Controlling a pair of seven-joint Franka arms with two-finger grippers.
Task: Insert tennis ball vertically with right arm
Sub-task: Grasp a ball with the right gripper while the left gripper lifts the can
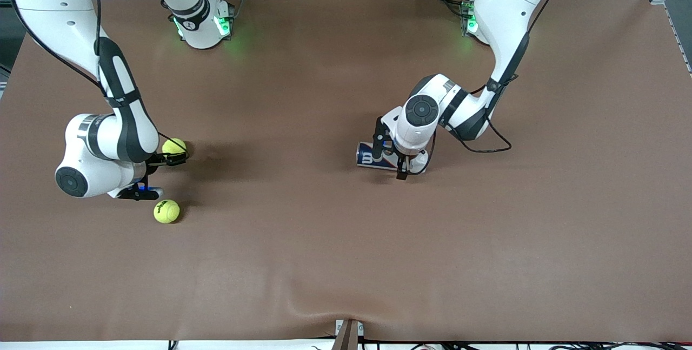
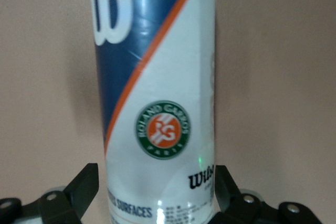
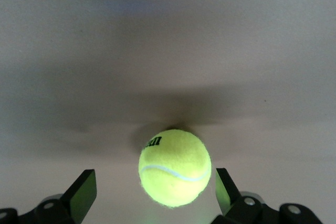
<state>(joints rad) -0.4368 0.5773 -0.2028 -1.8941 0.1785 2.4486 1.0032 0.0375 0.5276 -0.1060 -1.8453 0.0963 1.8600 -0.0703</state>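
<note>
I will grab the tennis ball's round felt sides with my right gripper to insert it into the tennis ball can (image 1: 371, 156).
A yellow tennis ball (image 1: 174, 146) lies on the brown table near the right arm's end. My right gripper (image 1: 174, 158) is low at it, open, with the ball (image 3: 175, 167) between the fingertips (image 3: 84, 192) and a gap on each side. A second tennis ball (image 1: 166, 211) lies nearer the front camera. A blue, white and orange tennis ball can (image 1: 371, 156) lies on its side mid-table. My left gripper (image 1: 390, 154) is down over it, open, its fingers (image 2: 86, 184) straddling the can (image 2: 157, 77); one finger touches it, the other stands just apart.
The brown table cover (image 1: 346, 242) has a raised wrinkle near the front edge. Both arm bases stand along the table edge farthest from the front camera.
</note>
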